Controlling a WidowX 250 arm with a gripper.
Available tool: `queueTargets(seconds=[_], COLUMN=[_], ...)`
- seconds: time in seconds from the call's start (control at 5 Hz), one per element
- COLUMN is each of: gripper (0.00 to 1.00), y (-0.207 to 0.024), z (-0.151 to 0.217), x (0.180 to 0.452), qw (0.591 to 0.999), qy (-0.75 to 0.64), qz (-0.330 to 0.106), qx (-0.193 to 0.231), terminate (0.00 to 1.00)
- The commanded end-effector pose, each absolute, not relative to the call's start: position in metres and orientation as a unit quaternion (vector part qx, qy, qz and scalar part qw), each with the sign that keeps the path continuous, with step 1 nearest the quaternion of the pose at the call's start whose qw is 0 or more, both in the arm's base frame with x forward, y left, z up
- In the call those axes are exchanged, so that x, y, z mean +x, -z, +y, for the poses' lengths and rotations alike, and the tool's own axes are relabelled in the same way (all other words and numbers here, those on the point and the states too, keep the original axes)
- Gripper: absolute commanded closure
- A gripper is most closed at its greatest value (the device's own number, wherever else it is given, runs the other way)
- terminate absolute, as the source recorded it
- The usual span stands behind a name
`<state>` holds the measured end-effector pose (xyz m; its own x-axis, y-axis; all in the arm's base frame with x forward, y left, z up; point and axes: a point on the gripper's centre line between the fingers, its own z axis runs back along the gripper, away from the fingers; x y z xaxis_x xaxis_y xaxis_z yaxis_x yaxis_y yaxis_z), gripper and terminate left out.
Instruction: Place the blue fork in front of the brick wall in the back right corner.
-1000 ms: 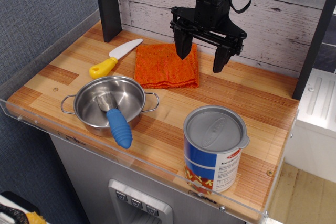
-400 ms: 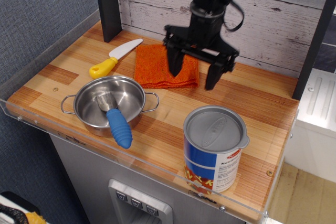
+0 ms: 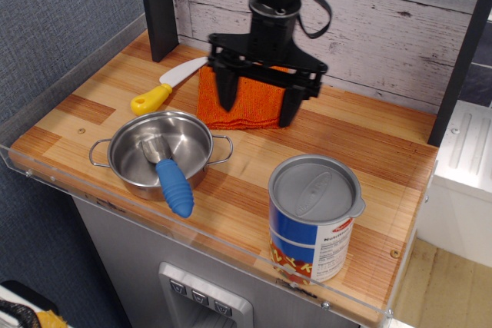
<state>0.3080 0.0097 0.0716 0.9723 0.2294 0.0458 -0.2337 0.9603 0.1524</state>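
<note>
The blue fork should end up in front of the wooden plank wall (image 3: 369,51), so I should next grab the fork with my gripper by its ribbed blue handle (image 3: 175,187).
The blue fork (image 3: 174,186) lies with its tines inside a small steel pot (image 3: 123,170) at the front left; its ribbed blue handle hangs over the pot's front rim. My gripper (image 3: 258,111) is open and empty, its two black fingers pointing down over the orange cloth (image 3: 247,100), behind and to the right of the pot. The wooden wall (image 3: 400,28) of whitewashed planks runs along the back of the table.
A yellow-handled white knife (image 3: 165,87) lies left of the cloth. A large can (image 3: 314,217) with a grey lid stands at the front right. Black posts (image 3: 158,5) stand at the back left and far right. A clear plastic lip edges the table's front.
My gripper has moved left and forward, from over the cloth's right edge to over the cloth nearer the pot. It has stayed open. Nothing else moved.
</note>
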Motion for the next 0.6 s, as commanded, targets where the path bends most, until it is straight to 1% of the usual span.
queueTargets(seconds=[0.0, 0.2, 0.4], gripper=[0.0, 0.0, 0.0], y=[-0.098, -0.105, -0.102], z=[0.016, 0.018, 0.028], x=[0.263, 0.237, 0.219], qw=[0.967, 0.946, 0.931], qy=[-0.247, -0.316, -0.36], qz=[-0.027, -0.028, -0.037], qx=[0.06, 0.059, 0.038], terminate=[0.0, 0.0, 0.0])
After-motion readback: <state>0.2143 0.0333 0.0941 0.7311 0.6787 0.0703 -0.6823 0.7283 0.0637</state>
